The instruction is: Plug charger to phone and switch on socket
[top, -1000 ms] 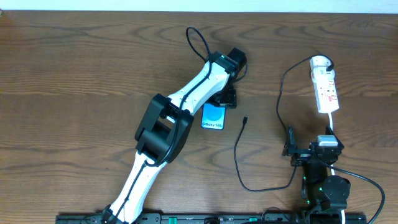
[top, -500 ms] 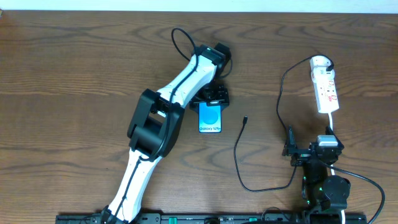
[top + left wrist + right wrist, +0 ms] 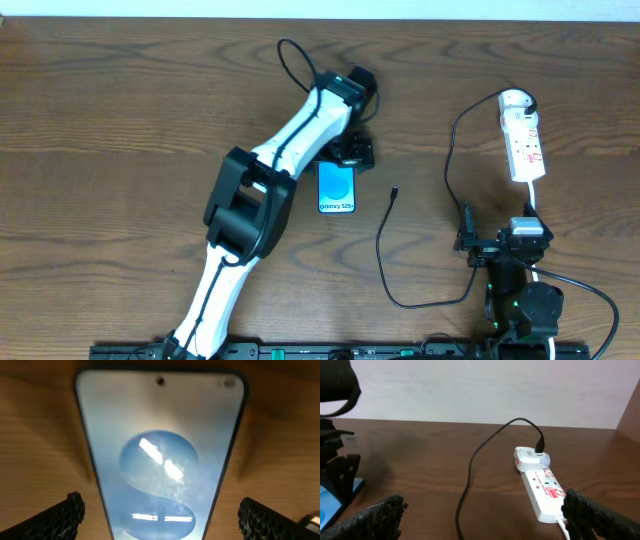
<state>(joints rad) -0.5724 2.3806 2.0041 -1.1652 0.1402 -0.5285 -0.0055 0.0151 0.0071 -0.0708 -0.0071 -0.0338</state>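
Observation:
I need to lower my left gripper before I close it on the phone (image 3: 338, 188), because the shadows of its fingers are apart from its fingers.
The phone (image 3: 338, 188) lies flat on the table with its blue-and-white screen up; it fills the left wrist view (image 3: 160, 450). My left gripper (image 3: 352, 152) is open at the phone's far end, and its fingertips (image 3: 67, 512) stand either side of the phone with wood showing in the gaps. The charger cable (image 3: 381, 250) runs from the socket (image 3: 522, 135) in a loop, and its plug tip (image 3: 395, 191) lies loose to the right of the phone. My right gripper (image 3: 497, 232) is open and empty, near the table's front, facing the socket (image 3: 542, 490) and the cable (image 3: 470, 470).
The socket's white cord (image 3: 535, 200) runs down towards the right arm's base. In the right wrist view the left arm's gripper (image 3: 340, 465) and a blue corner of the phone (image 3: 332, 505) show at the left. A pale wall (image 3: 485, 385) stands behind the table's far edge.
My left arm swung left and then slightly back. The phone slid a little left and now lies straighter. The right arm, cable and socket have not moved.

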